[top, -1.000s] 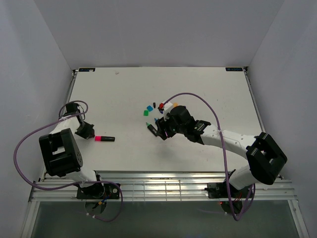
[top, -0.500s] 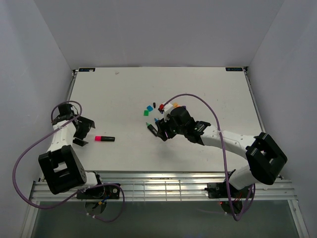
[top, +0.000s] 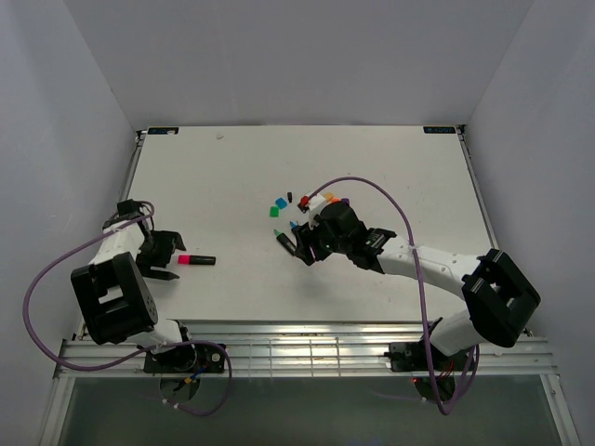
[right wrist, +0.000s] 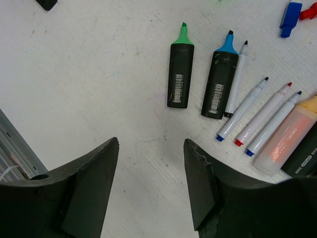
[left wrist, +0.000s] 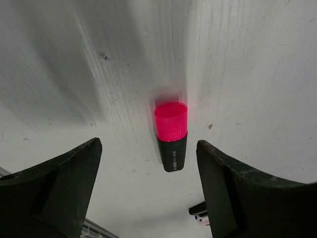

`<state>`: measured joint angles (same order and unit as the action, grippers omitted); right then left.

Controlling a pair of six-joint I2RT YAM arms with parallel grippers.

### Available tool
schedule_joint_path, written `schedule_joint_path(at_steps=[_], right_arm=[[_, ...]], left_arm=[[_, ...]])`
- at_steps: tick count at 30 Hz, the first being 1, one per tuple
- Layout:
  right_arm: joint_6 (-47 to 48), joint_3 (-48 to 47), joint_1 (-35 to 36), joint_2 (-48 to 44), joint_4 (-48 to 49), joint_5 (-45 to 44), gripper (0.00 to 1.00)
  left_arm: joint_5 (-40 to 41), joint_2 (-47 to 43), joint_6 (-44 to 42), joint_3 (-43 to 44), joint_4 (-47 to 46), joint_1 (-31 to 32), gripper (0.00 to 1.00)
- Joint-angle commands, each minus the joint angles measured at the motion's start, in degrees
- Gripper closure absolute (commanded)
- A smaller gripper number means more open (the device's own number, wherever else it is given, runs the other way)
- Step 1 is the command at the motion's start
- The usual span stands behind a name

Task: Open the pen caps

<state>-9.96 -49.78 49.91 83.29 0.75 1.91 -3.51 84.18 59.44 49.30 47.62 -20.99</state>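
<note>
My left gripper needs to move about 3 cm down and about 2 cm outward to the pen's cap end before it closes, since that end lies beyond my fingers and they would miss if closed now.
A highlighter lies on the table with a pink pen cap [left wrist: 171,121] on its black barrel [left wrist: 172,151]; in the top view the cap [top: 185,259] is its left end. My left gripper [left wrist: 148,146] is open, just short of the cap end and touching nothing; from above the left gripper [top: 172,259] sits to the cap's left. My right gripper [right wrist: 151,144] is open over bare table, holding nothing. Ahead of it lie uncapped markers: a green-tipped one [right wrist: 180,74] and a blue-tipped one [right wrist: 220,79]. Loose caps lie beyond: green [top: 274,211], blue [top: 281,201], red [top: 303,198].
Four thin white pens [right wrist: 257,114] and an orange highlighter [right wrist: 287,141] lie to the right of the two black markers. A blue cap [right wrist: 290,12] and a red cap [right wrist: 309,12] sit at the far right. The metal rail [top: 307,348] runs along the near table edge.
My left gripper has opened wide and its wrist has shifted slightly nearer, lining up with the pink-capped highlighter. The highlighter and the right arm have not moved.
</note>
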Motion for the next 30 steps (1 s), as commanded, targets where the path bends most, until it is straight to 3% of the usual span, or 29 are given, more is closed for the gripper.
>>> schedule_joint_path(at_steps=[1, 23, 30], right_arm=[[-0.24, 0.47, 0.36, -1.81, 2.93, 0.11, 0.39], [-0.15, 0.56, 0.36, -0.41, 3.9, -0.15, 0.39], [-0.15, 0.65, 0.36, -0.93, 4.08, -0.24, 0.39]], left_arm=[[2.45, -0.16, 4.36, 1.59, 1.78, -0.19, 0.12], [6.93, 13.46, 9.82, 8.18, 4.94, 0.25, 0.09], [7.11, 14.61, 12.1, 8.71, 5.03, 3.76, 0.1]])
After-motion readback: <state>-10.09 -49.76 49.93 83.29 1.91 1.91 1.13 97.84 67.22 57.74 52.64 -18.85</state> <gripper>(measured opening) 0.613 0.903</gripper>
